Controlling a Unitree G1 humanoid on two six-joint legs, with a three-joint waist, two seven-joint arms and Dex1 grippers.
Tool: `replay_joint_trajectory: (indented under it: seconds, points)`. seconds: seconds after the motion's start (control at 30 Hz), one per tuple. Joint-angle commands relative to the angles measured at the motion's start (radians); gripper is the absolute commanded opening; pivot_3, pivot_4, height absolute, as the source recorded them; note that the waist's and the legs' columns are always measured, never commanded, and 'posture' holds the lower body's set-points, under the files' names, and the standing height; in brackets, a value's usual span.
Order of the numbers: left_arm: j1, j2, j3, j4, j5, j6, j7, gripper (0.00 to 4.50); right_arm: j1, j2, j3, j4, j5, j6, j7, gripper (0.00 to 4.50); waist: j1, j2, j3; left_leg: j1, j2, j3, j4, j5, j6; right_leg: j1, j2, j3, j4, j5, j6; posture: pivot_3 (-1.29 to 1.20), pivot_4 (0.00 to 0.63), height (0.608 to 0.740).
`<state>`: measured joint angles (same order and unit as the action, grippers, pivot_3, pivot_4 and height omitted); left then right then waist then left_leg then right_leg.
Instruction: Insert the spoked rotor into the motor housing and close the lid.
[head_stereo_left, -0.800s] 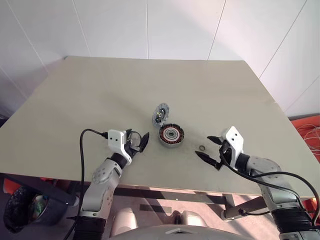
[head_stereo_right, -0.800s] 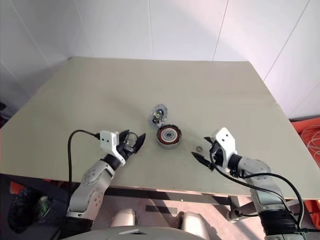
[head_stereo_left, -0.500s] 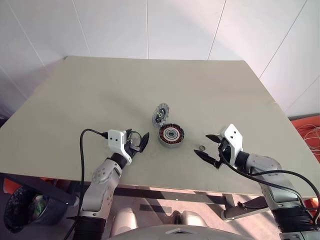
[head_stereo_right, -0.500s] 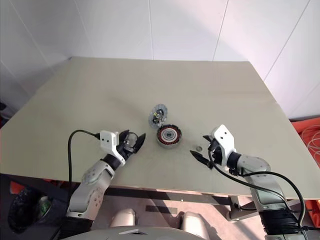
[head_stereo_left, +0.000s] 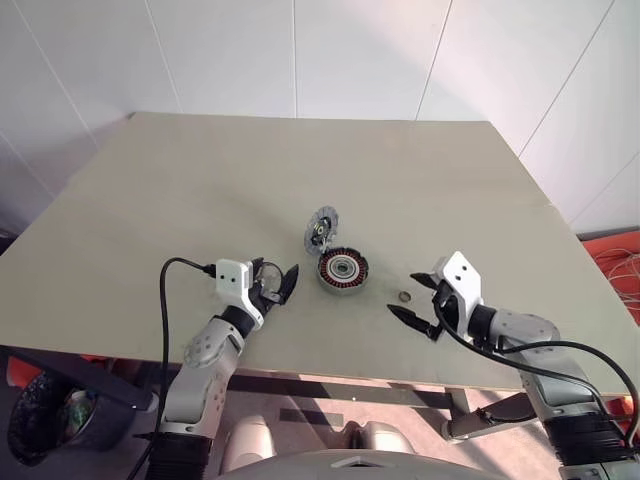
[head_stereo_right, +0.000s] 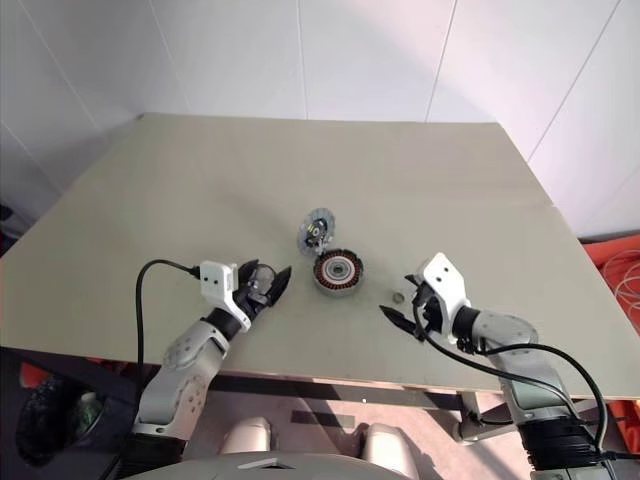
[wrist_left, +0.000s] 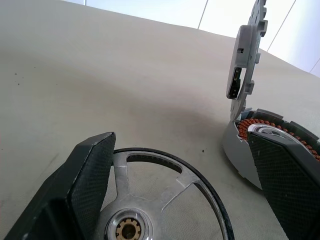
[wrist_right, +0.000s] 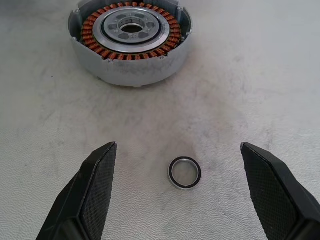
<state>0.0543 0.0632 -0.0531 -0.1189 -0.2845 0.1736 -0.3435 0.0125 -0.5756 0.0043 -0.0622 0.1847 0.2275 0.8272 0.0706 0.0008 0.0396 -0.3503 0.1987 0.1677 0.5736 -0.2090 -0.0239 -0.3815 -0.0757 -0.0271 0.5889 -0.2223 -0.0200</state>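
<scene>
My right gripper grabs the small metal ring by its outer rim (head_stereo_left: 404, 296) next, to fit the ring into the motor housing (head_stereo_left: 343, 271).
The motor housing (head_stereo_left: 343, 271), a round puck with copper windings, sits mid-table with its lid (head_stereo_left: 321, 228) standing up at its far rim. The spoked rotor (wrist_left: 155, 200) lies flat on the table between the fingers of my left gripper (head_stereo_left: 282, 281), which is open and just left of the housing (wrist_left: 272, 142). My right gripper (head_stereo_left: 401, 292) is open to the right of the housing (wrist_right: 131, 37), its fingers (wrist_right: 95, 195) either side of a small metal ring (wrist_right: 184, 172) on the table.
The beige table (head_stereo_left: 220, 190) stretches bare behind and to both sides of the parts. Its near edge runs just under my forearms. White wall panels stand behind it.
My right gripper has edged a little left toward the ring and the housing. The left gripper, rotor, housing and lid have kept still.
</scene>
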Motion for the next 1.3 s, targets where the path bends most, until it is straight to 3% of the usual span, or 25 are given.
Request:
replay_joint_trajectory:
  seconds: [0.03,0.43,0.53,0.63,1.3]
  points:
    - [-0.010,0.003,-0.002,-0.013,0.006,-0.011,-0.002,4.50,-0.004,-0.001,0.002,-0.006,-0.001,-0.015,-0.006,4.49,0.000,0.000,0.000,0.000,0.000,0.000,0.000,0.000,0.000,0.000,0.000,0.000,0.000,0.000,0.000,0.00,0.000,0.740]
    - [-0.010,0.006,-0.002,-0.013,0.005,-0.011,-0.003,4.50,-0.016,-0.004,-0.011,-0.018,0.015,0.041,-0.034,4.49,0.000,0.000,0.000,0.000,0.000,0.000,0.000,0.000,0.000,0.000,0.000,0.000,0.000,0.000,-0.001,0.00,0.000,0.740]
    - [-0.009,0.005,-0.003,-0.014,0.006,-0.011,0.000,4.50,-0.007,-0.015,-0.006,-0.074,0.026,0.092,-0.034,3.87,0.000,0.000,0.000,0.000,0.000,0.000,0.000,0.000,0.000,0.000,0.000,0.000,0.000,0.000,0.000,0.00,0.000,0.740]
    - [-0.009,0.005,-0.003,-0.014,0.006,-0.010,-0.001,4.50,-0.007,-0.016,-0.006,-0.106,0.030,0.124,-0.037,2.91,0.000,0.000,0.000,0.000,0.000,0.000,0.001,0.000,0.000,0.000,0.000,0.000,0.001,0.000,0.000,0.00,0.000,0.740]
    - [-0.003,0.007,-0.005,-0.020,0.006,-0.006,0.000,4.50,-0.012,0.002,-0.029,-0.068,0.047,0.177,-0.056,2.91,0.000,0.000,0.000,0.000,0.000,0.000,0.001,0.000,0.000,0.001,0.000,0.000,0.001,0.000,0.000,0.00,0.000,0.740]
